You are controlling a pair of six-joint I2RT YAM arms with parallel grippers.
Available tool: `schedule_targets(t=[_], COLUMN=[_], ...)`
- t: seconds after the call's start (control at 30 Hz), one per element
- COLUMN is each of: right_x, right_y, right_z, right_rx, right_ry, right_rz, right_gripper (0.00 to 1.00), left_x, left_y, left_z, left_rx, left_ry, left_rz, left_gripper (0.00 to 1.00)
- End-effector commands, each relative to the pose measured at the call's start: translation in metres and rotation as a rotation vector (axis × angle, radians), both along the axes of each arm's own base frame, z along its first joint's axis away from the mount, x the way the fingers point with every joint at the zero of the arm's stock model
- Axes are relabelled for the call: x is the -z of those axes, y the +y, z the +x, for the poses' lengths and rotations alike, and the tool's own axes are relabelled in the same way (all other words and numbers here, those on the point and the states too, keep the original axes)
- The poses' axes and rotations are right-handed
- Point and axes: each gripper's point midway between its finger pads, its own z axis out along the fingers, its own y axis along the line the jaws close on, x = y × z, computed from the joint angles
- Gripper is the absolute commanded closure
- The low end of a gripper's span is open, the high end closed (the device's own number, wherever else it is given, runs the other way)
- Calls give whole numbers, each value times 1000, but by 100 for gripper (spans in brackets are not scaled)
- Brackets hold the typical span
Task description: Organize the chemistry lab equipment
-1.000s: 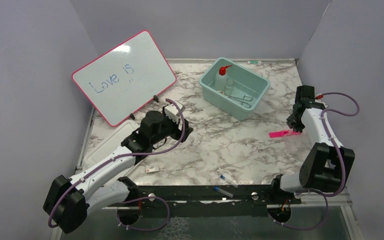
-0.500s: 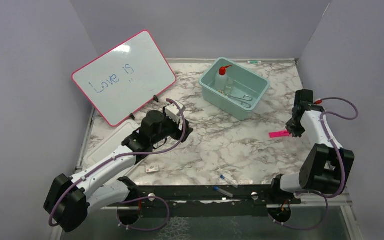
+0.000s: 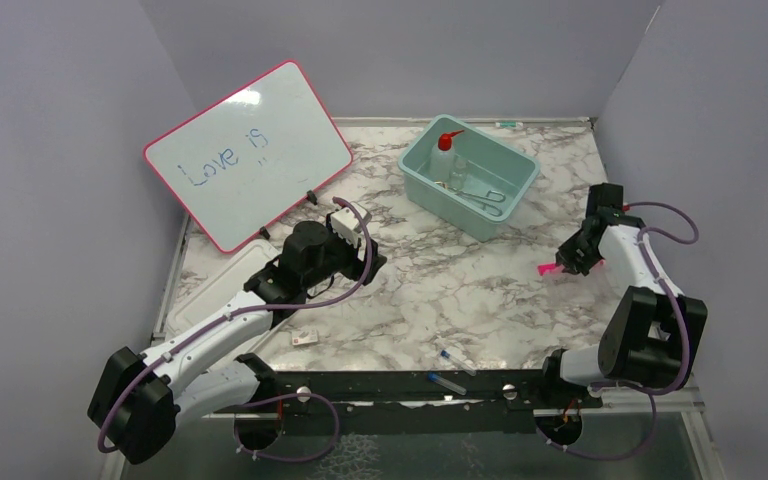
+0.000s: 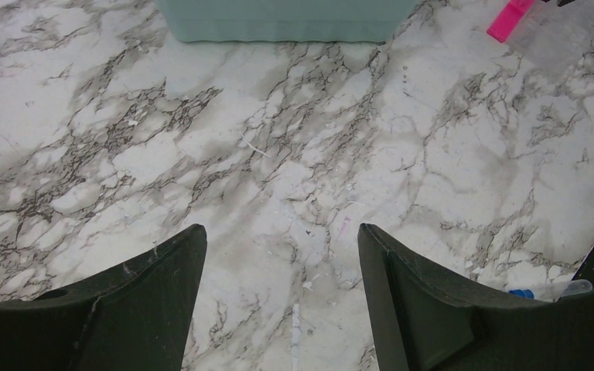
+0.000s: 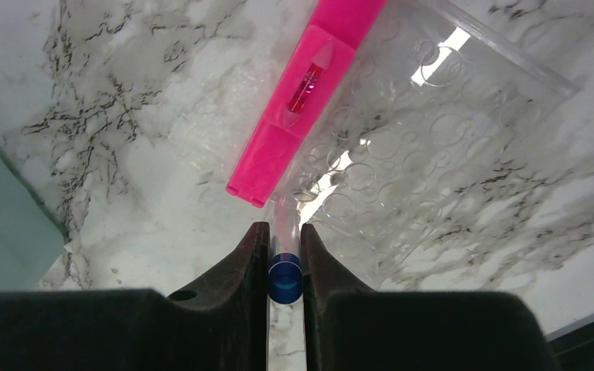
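Note:
My right gripper should first move the clear tube about 7 cm to the left and about 3 cm outward, to the holes in the rack. The tube's far end is at the rack's edge and would miss the holes if I opened now.
My right gripper is shut on a clear tube with a blue cap. The tube's far end is at the edge of a clear holed rack with a pink side piece. My left gripper is open and empty above bare marble. A teal bin holds the clear squeeze bottle with red nozzle and metal forceps. Two more blue-capped tubes lie near the front edge. The brush and the red stick are out of view.
The pink-framed whiteboard leans at the back left. A small white piece lies near the front left. Purple walls close in the left, back and right. One blue-capped tube shows by my left gripper's right finger.
My right gripper has swung left and now sits over the pink side piece of the rack, with the tube's far end at the rack's edge. The left arm has not moved.

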Motion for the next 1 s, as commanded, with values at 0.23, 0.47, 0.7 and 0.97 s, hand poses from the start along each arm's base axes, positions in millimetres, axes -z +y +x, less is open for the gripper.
schedule_targets(t=[0.23,0.47,0.7,0.97], right_x=[-2,-7,-5,4], right_y=[43,53,64,70], right_z=[26,32,30,27], right_rx=[-129,-197,-272,-321], right_ry=[-53,-32,4,51], right_rz=[43,-63,-161,-198], right_gripper=[94,93,92,89], left_x=[-14,-13,-13,-13], left_y=[-4,-4,-6,-8], left_z=[6,5,4,3], left_rx=[0,-1,6,14], left_ry=[-36,-31,-25,-20], left_rz=[-26,-28,-35,-41], left_gripper=[25,25,25,25])
